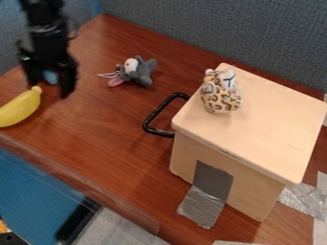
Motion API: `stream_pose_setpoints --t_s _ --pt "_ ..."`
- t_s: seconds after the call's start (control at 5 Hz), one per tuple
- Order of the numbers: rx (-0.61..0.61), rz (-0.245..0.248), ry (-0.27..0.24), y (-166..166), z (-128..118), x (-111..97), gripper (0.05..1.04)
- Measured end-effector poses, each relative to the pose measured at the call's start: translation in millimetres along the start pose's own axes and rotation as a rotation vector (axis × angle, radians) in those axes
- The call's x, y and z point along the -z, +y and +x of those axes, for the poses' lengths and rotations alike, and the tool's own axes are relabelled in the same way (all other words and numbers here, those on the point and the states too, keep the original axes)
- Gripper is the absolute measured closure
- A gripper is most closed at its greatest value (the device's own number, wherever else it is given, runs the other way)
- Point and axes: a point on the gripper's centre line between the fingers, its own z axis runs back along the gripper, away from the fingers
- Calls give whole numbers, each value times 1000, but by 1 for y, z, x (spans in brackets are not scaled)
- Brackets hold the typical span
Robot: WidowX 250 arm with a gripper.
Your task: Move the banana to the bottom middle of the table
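Observation:
I need to bring the banana to the bottom middle of the table, so next I should pick up the banana (20, 108) by its stem end with my gripper.
The black gripper (49, 91) hangs at the upper left of the camera view, its two fingers spread apart with a gap between them. A yellow banana (20, 108) lies on the brown wooden table (105, 136) at the left edge, cut off by the view's border. The banana's stem end points up and to the right, close below the gripper's left finger. Nothing is held in the gripper. A small light-blue thing (50, 76) shows between the fingers, partly hidden behind them.
A grey plush toy (135, 72) lies right of the gripper. At the right stands a light wooden box (268, 119) with a black handle (150, 119) on its left side, a leopard-print plush (221, 95) on top and silver tape at its base. The table's front edge runs diagonally at lower left.

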Motion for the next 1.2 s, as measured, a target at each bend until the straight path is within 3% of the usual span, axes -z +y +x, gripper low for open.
stream_pose_setpoints --t_s 0.2,0.4,0.6,0.8,1.0,1.2 --pt "-2 37 -17 20 -13 9 83" --pt "3 62 35 27 -27 24 85" --pt "-16 68 51 27 -29 27 141" --pt "-12 40 67 15 -31 28 430" --pt "28 26 9 -12 -18 -2 552" --pt "61 -26 -25 -46 -16 -20 552"
